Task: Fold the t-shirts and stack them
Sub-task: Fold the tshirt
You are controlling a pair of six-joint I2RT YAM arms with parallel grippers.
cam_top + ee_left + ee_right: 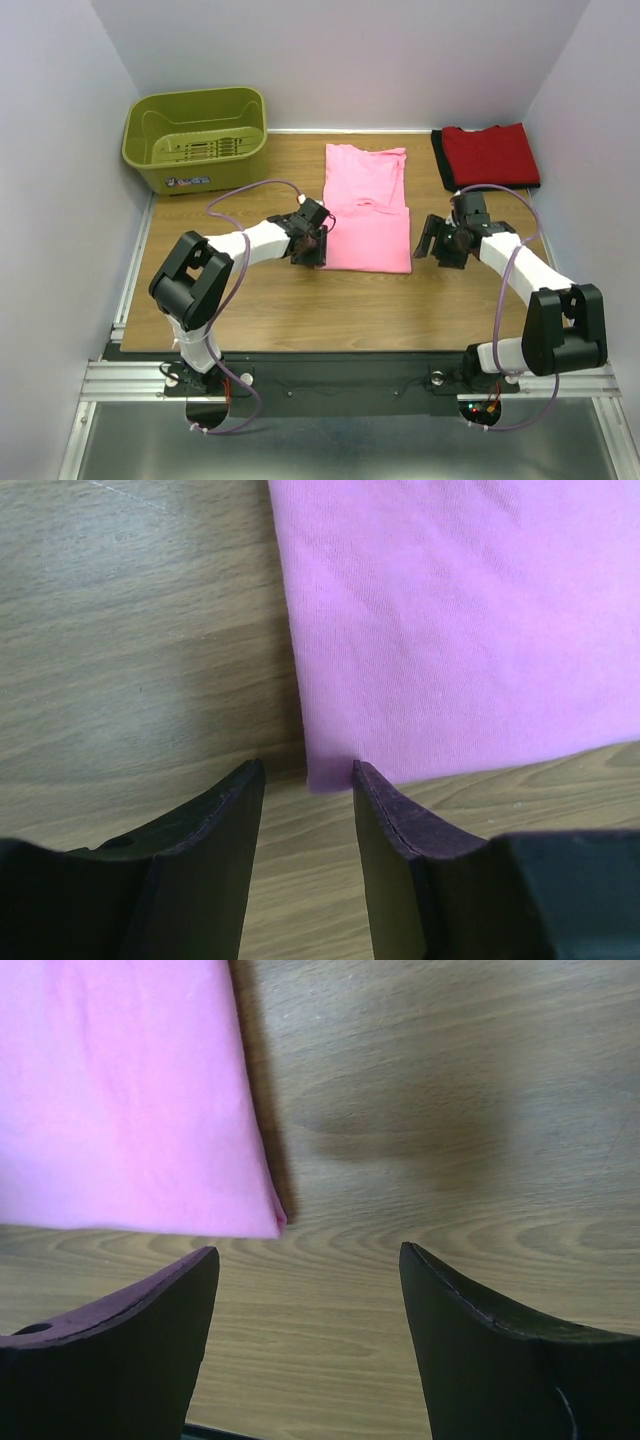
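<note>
My right gripper grabs the pink t-shirt's near corner next, opposite my left gripper's corner, to fold the near edge of the t-shirt over evenly.
The pink t-shirt lies flat in the middle of the table, folded lengthwise into a long strip. My left gripper is open and empty at its near left corner; in the left wrist view that corner sits just beyond my fingertips. My right gripper is open and empty just right of the near right corner, which shows in the right wrist view ahead of the left finger. A folded red t-shirt lies at the back right on a black one, seen only as an edge.
An olive-green plastic basket stands at the back left corner of the wooden table. White walls close in the left, right and back sides.
</note>
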